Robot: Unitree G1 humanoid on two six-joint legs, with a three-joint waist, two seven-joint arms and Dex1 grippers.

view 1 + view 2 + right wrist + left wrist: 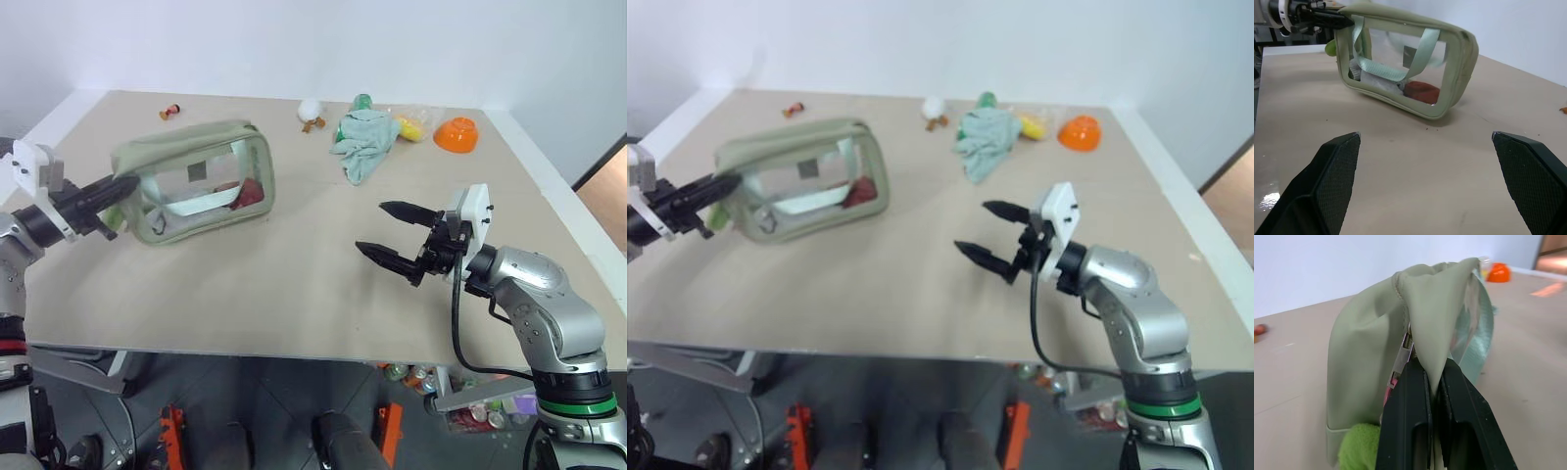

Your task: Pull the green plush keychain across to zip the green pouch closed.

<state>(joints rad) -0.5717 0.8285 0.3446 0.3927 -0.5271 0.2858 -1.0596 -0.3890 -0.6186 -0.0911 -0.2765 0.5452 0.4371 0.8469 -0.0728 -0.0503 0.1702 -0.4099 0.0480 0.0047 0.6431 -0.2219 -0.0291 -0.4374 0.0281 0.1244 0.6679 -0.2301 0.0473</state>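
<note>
The robot's right gripper will steady the pouch (196,181) for zipping. It will next grab the green pouch by the fabric edge at its end opposite the keychain (259,147).
The green pouch (196,181) is held upright but tilted at the table's left, its left end raised and its clear window showing a red item inside. My left gripper (122,186) is shut on the fabric at the pouch's left end; in the left wrist view its fingers (1400,421) pinch a fold of sage cloth right beside the metal zipper slider (1403,355). The green plush keychain (1359,445) hangs just below that end, outside the grip. My right gripper (370,228) hovers open over the table's middle right, well apart from the pouch, with nothing between its fingers.
At the far edge lie a pale mint cloth (367,142), a green bottle (362,101), an orange bowl (456,134), a yellow item (411,125), a small white toy (311,110) and a small red item (170,112). Bare tabletop (294,284) spreads between the grippers.
</note>
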